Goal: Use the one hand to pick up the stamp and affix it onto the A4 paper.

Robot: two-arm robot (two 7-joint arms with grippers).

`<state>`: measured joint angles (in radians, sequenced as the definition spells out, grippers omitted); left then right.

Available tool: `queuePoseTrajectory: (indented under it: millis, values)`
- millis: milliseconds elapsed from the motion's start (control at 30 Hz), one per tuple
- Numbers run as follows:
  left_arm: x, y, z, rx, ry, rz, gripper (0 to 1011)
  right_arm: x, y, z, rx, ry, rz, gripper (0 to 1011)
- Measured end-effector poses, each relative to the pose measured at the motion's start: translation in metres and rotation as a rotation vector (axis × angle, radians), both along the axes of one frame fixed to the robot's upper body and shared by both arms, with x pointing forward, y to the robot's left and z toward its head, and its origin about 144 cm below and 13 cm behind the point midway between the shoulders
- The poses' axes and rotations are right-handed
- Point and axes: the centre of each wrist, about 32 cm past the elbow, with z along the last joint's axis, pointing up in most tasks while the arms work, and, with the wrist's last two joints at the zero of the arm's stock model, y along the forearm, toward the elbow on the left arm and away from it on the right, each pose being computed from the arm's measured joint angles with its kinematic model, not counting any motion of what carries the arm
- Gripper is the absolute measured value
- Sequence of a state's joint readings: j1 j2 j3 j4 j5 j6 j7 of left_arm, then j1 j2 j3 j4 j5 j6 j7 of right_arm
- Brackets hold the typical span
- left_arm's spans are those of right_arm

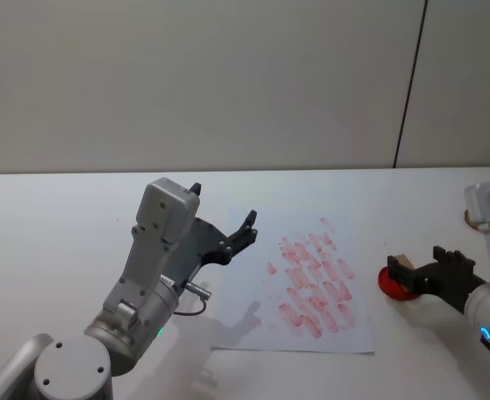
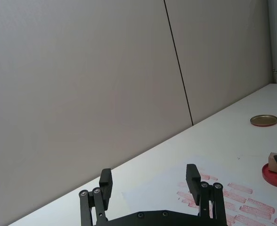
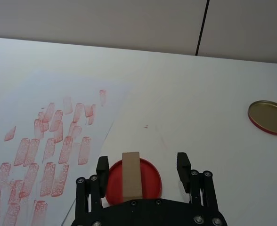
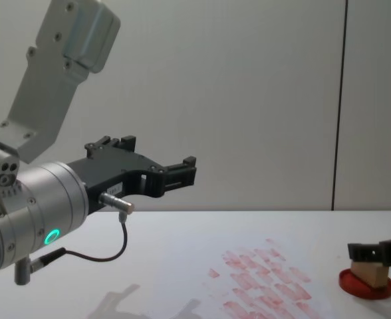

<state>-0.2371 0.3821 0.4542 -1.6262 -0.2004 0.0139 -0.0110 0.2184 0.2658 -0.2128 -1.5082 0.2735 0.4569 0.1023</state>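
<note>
The stamp's bottom rests on the red ink pad (image 4: 354,288) (image 3: 151,181), so my right gripper will next grab the stamp by its long wooden sides, above the ink.
The stamp (image 3: 131,175), a small tan wooden block, stands on the round red ink pad (image 3: 150,181) to the right of the A4 paper (image 1: 245,292). My right gripper (image 3: 142,165) is low over the pad and open. One finger sits on each side of the stamp, with gaps, so neither touches it. From the chest the stamp (image 4: 370,270) shows just under the right gripper (image 4: 378,252). The paper (image 3: 44,94) carries rows of red marks. My left gripper (image 1: 222,204) hangs open in the air above the paper's left part, holding nothing.
A flat gold lid (image 3: 269,117) lies on the white table (image 1: 62,217) behind the ink pad, near the right arm. The big left arm (image 1: 145,283) rises over the near left of the table. A grey wall closes the table's far edge.
</note>
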Motion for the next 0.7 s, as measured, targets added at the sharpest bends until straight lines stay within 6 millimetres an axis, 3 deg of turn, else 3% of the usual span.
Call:
queuePoseTrajectory:
  millis: [700]
  values:
    - [0.0000,0.0000,0.0000,0.000,0.000,0.000,993,0.0062,0.0073,-0.0074,-0.041,0.036,0.024,286]
